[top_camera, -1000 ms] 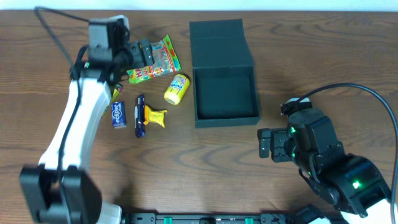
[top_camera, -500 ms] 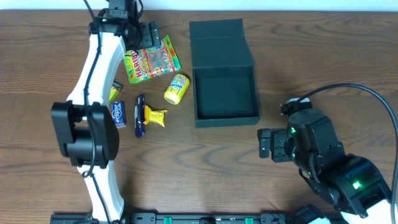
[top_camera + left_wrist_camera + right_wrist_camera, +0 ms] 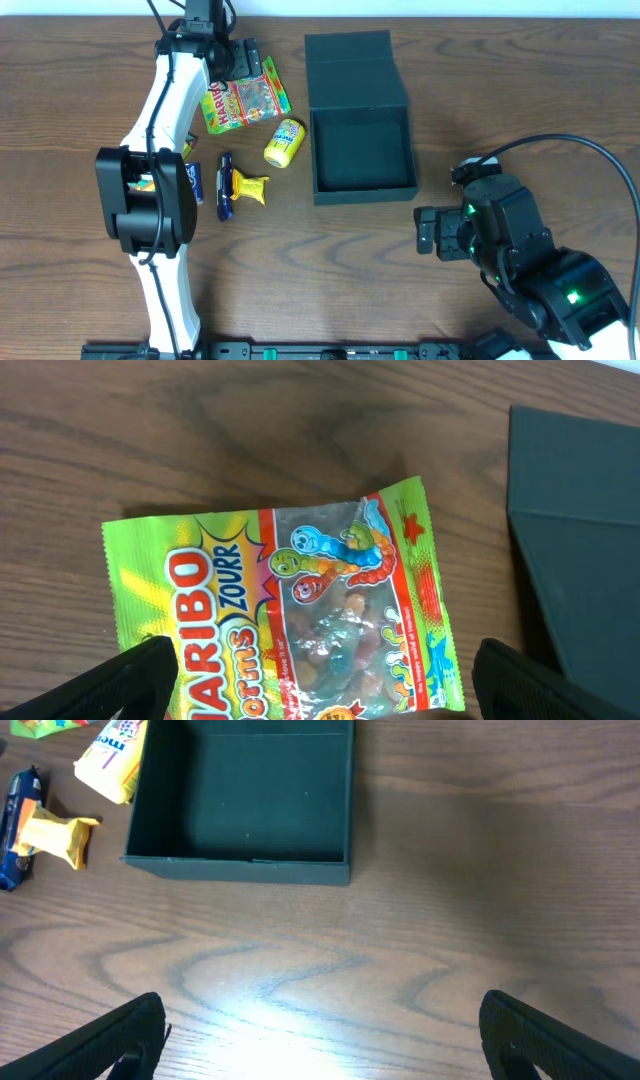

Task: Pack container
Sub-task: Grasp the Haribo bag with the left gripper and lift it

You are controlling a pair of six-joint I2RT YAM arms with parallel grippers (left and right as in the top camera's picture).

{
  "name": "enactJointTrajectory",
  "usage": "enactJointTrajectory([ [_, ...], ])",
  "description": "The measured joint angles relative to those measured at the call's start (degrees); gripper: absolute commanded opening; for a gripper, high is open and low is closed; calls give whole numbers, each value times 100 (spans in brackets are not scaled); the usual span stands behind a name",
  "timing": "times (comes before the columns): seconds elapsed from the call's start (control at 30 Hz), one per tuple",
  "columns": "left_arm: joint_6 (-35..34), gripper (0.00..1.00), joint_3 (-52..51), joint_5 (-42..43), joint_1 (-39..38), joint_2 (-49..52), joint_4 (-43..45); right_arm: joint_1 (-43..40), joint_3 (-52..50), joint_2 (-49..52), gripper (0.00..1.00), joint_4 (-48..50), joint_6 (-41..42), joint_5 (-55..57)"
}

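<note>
My left gripper grabs the Haribo gummy bag by its middle next, drawing its ends inward, to pack it into the container.
The black container lies open and empty at mid-table, its flap lid laid flat behind it; its box part also shows in the right wrist view. My left gripper is open and empty, hovering over the far end of a green Haribo gummy bag. In the left wrist view the bag lies between the spread fingers, with the lid's edge to the right. My right gripper is open and empty over bare table, in front and to the right of the container; its fingers are wide apart.
A yellow Mentos packet lies just left of the container and shows in the right wrist view. A blue bar, a yellow wrapped sweet and a small blue packet lie further left. The left arm hides part of another yellow packet.
The left arm has stretched toward the table's far edge, carrying its gripper back and slightly right over the Haribo bag's far end. The right arm and the snacks have not moved.
</note>
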Motion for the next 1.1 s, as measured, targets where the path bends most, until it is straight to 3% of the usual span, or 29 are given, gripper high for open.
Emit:
enactJointTrajectory([
  [1.1, -723, 96, 188, -275, -181, 1145, -295, 0, 0, 0, 99, 0, 0, 0],
])
